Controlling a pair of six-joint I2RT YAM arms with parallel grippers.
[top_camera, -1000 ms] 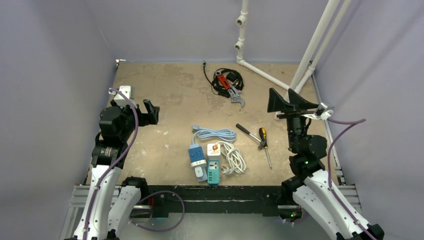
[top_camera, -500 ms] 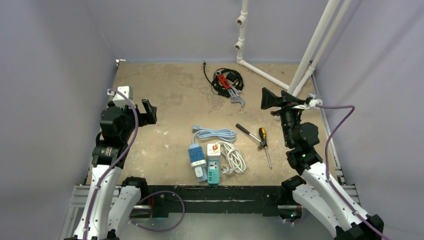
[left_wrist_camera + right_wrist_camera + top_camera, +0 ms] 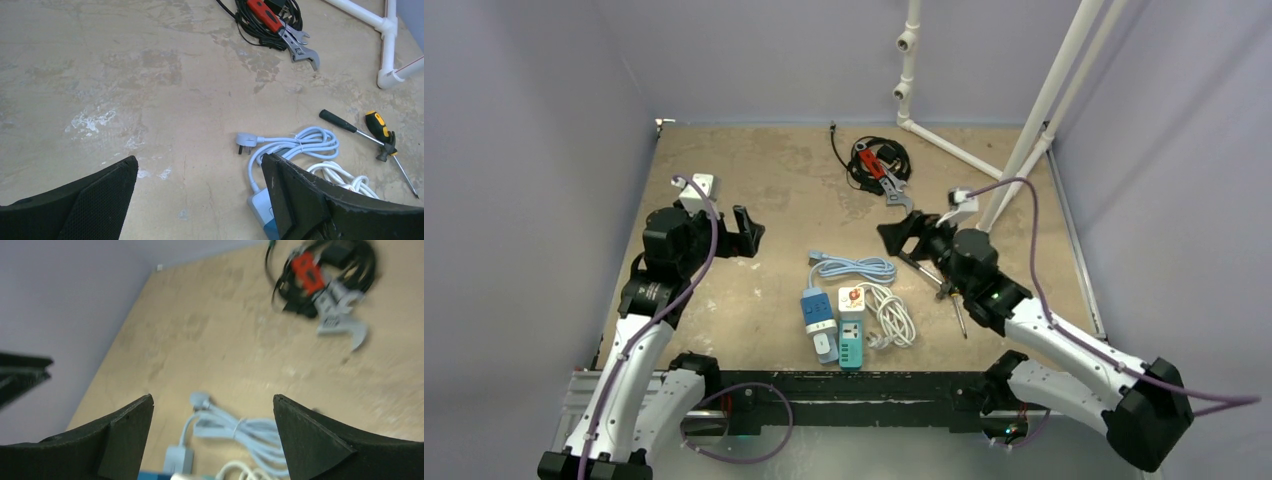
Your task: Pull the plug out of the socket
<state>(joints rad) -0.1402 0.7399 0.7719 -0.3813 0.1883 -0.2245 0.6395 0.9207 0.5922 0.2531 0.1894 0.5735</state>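
The right gripper reaches the white, red-dotted plug [image 3: 852, 298] next and grabs its opposite sides. This leaves the green-and-white strip [image 3: 851, 346] free, to pull the plug off.
Two power strips lie side by side near the table's front: a blue-and-white socket strip [image 3: 816, 310] with a white plug [image 3: 825, 347] seated in its near end, and a green-and-white strip [image 3: 851, 343] with a white, red-dotted plug [image 3: 852, 298]. My left gripper [image 3: 749, 232] hovers open, up and left of them; in its wrist view the left gripper [image 3: 199, 165] has nothing between its fingers, and the strip's far end [image 3: 259, 204] shows beside the right finger. My right gripper [image 3: 899, 235] is open, up and right of the strips; the right gripper [image 3: 212, 400] frames the blurred pale-blue cable [image 3: 250, 432].
The pale-blue cable coil [image 3: 856, 268] ends in a loose plug [image 3: 246, 139]. A white cable coil [image 3: 892, 315] lies right of the strips. A black-handled tool [image 3: 916, 262] and a yellow screwdriver [image 3: 951, 278] lie under the right arm. A red-handled wrench [image 3: 886, 180] rests on black cable at the back.
My right arm has swung down and to the left, from the right edge to over the table's middle. The left gripper has moved a little to the right.
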